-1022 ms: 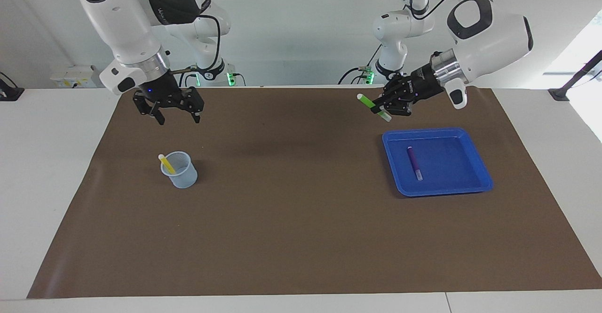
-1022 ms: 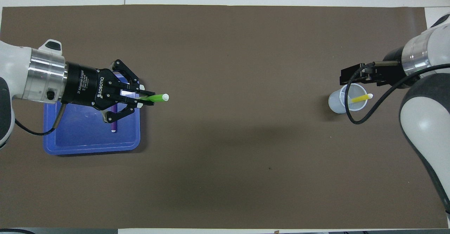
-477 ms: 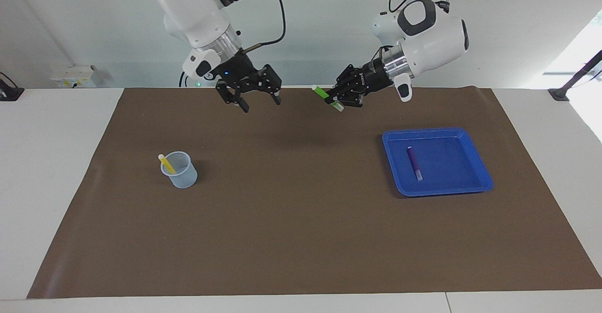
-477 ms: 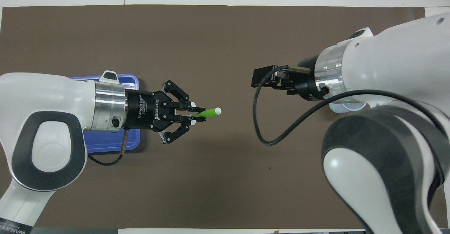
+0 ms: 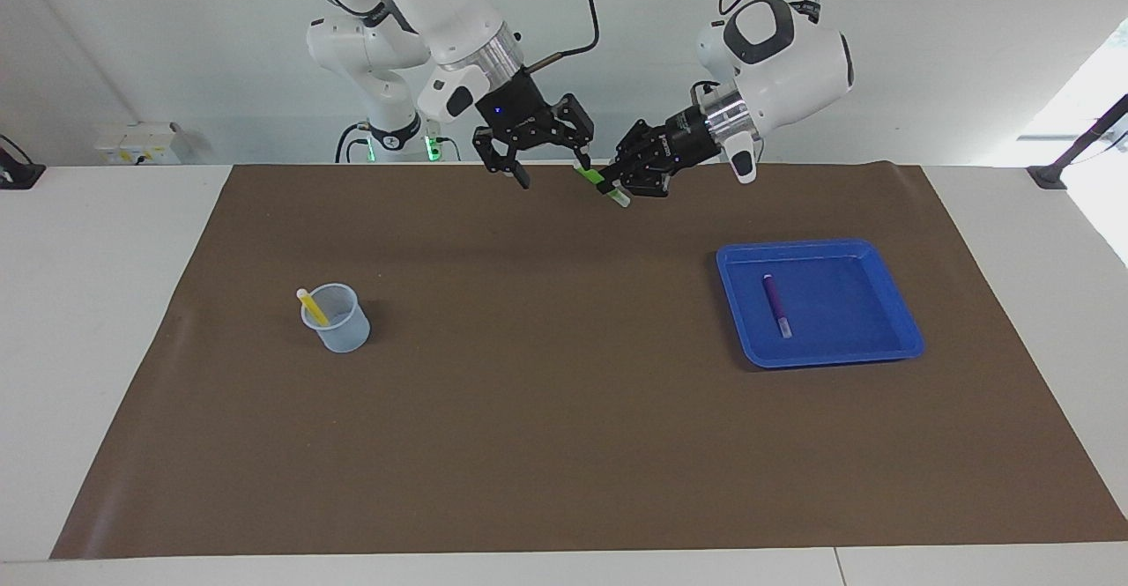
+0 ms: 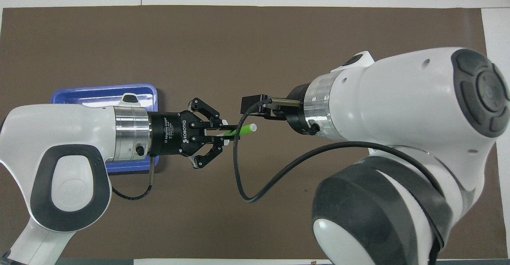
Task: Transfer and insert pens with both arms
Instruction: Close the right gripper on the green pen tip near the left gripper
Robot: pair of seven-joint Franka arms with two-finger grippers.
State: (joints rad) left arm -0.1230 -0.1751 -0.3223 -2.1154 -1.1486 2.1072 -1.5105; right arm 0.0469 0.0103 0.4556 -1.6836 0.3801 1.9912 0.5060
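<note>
My right gripper reaches the green pen next and grips the whitish top end (image 6: 252,128) that sticks out free, since my left gripper's fingers close around the pen.
My left gripper (image 5: 631,182) (image 6: 224,132) is shut on the green pen (image 5: 599,184) (image 6: 244,130) and holds it slantwise in the air over the mat's middle, toward the robots' end. My right gripper (image 5: 551,168) (image 6: 253,105) hangs open just beside it. The pen's free end is close to one right fingertip (image 5: 582,159); I cannot tell whether they touch. The yellow pen (image 5: 310,306) leans in a clear cup (image 5: 340,323) toward the right arm's end. The purple pen (image 5: 776,304) lies in the blue tray (image 5: 890,300) (image 6: 99,93). In the overhead view the arms hide the cup and the purple pen.
A brown mat (image 5: 546,410) covers the table. The two arms' white bases (image 5: 379,57) with green lights stand at the robots' edge. A black cable (image 6: 255,193) loops from the right wrist over the green pen's end.
Both arms swung toward the table's middle. The left gripper carried the green pen away from above the tray. The right gripper left the cup and came up to the pen.
</note>
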